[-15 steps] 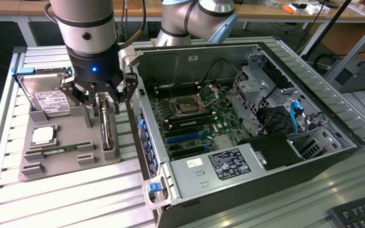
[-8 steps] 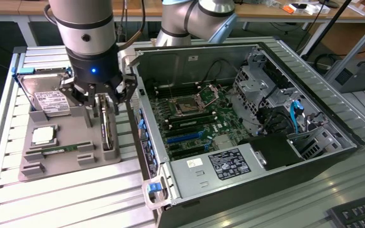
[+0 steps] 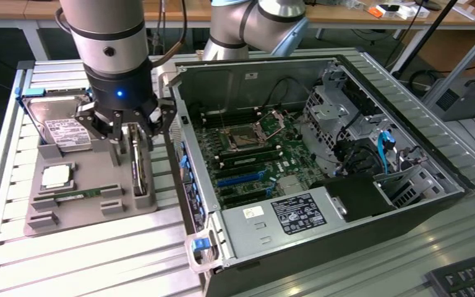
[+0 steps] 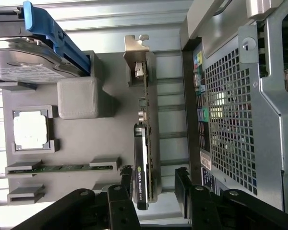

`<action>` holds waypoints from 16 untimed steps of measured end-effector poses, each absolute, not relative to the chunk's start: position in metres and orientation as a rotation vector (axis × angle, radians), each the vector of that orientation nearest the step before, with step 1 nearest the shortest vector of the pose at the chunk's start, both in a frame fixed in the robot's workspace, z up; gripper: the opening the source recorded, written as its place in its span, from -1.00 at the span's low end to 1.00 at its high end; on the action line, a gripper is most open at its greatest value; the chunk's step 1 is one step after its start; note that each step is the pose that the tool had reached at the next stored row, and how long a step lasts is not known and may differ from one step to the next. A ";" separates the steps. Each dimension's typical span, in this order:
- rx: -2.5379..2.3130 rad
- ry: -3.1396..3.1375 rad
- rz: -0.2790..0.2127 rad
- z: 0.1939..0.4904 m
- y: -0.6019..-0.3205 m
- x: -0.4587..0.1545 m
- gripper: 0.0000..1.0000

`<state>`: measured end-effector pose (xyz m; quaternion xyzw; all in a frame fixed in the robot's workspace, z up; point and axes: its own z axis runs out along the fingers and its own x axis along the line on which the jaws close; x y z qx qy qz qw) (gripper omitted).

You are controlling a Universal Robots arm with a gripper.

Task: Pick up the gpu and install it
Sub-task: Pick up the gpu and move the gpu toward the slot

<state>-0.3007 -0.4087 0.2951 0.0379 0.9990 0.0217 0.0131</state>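
Observation:
The robot's fingers are above the GPU's upper edge [image 3: 138,162] and would miss if they closed now, so the gripper should move down before it closes on the GPU.
The gpu [image 3: 141,168] stands on edge in a slot of the grey holder tray [image 3: 89,213], to the exterior view's left of the open computer case [image 3: 303,161]. In the wrist view the gpu [image 4: 143,143] appears as a thin card with a black cooler face and a silver end bracket [image 4: 134,52]. My gripper [image 3: 134,133] hangs right over the card, open. Its black fingers [image 4: 127,179] straddle the card's end away from the bracket, one on each side, with a wider gap on the case side. Gripper [image 4: 153,181] holds nothing.
On the same tray lie a silver hard drive [image 3: 60,127] in a blue carrier, a CPU [image 3: 57,176] and a green RAM stick [image 3: 72,198]. The case's motherboard [image 3: 246,154] lies exposed. The case's rear wall [image 4: 230,110] stands close beside the card.

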 end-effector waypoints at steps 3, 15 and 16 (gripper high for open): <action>0.118 3.112 0.068 0.294 -0.409 -0.302 -0.04; 0.118 3.113 0.068 0.291 -0.409 -0.307 -0.04; 0.118 3.112 0.068 0.291 -0.409 -0.308 -0.04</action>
